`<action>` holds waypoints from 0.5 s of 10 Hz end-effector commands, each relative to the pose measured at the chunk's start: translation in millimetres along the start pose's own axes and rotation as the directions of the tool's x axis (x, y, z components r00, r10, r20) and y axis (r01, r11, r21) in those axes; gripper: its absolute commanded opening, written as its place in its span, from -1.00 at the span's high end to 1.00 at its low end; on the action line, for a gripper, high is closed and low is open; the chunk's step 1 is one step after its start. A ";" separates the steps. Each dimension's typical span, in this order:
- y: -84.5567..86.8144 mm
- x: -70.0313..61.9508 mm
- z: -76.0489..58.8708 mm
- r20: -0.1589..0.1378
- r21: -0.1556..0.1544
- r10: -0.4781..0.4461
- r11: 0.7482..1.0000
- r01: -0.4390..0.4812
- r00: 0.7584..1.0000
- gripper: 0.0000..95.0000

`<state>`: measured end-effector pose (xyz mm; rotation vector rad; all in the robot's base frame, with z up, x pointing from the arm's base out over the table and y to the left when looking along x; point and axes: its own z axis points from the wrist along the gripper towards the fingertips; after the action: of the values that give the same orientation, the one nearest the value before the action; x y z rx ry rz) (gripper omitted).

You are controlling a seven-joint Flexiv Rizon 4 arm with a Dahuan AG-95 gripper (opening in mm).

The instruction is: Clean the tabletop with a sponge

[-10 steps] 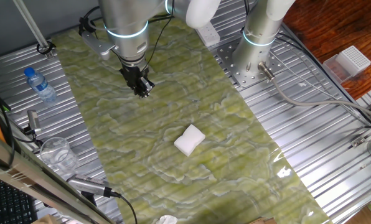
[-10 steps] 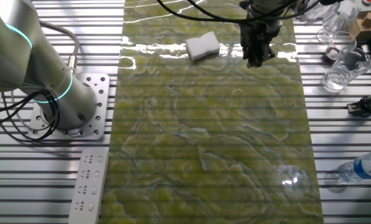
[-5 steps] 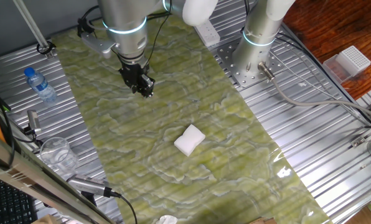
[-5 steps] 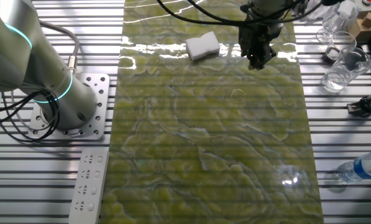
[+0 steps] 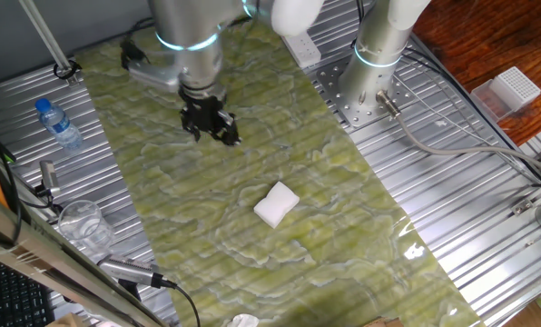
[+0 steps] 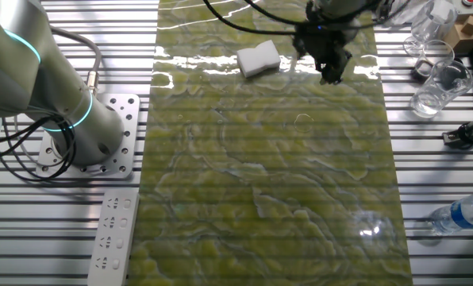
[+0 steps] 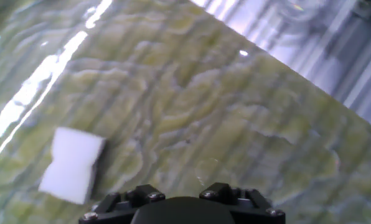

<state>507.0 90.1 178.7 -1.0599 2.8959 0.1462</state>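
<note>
I should next grab the white sponge with my gripper by its narrowed middle (image 5: 276, 204). Then it can wipe the table clean.
The white sponge (image 5: 276, 203) lies flat on the green-yellow marbled tabletop (image 5: 343, 236), apart from everything else. It also shows in the other fixed view (image 6: 258, 59) and at the lower left of the hand view (image 7: 73, 165). My gripper (image 5: 211, 132) hangs above the tabletop, up and to the left of the sponge, with its black fingers spread and nothing between them. In the other fixed view the gripper (image 6: 320, 62) is just right of the sponge. The hand view shows the gripper's fingertips at its bottom edge.
My arm's base (image 5: 372, 82) stands on the ribbed metal panel to the right. A water bottle (image 5: 57, 125) and a clear glass (image 5: 82, 223) are at the left. A white perforated box (image 5: 512, 89) is far right. A power strip (image 6: 114, 234) lies beside the sheet.
The gripper has shifted a little toward the sponge and opened, so its fingers now show spread apart. The sponge has not moved.
</note>
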 end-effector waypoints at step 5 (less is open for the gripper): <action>51.2 -11.0 28.4 -0.045 0.086 0.197 0.978 -0.192 0.979 -0.20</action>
<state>483.6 135.5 156.9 -0.9298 2.9762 0.0512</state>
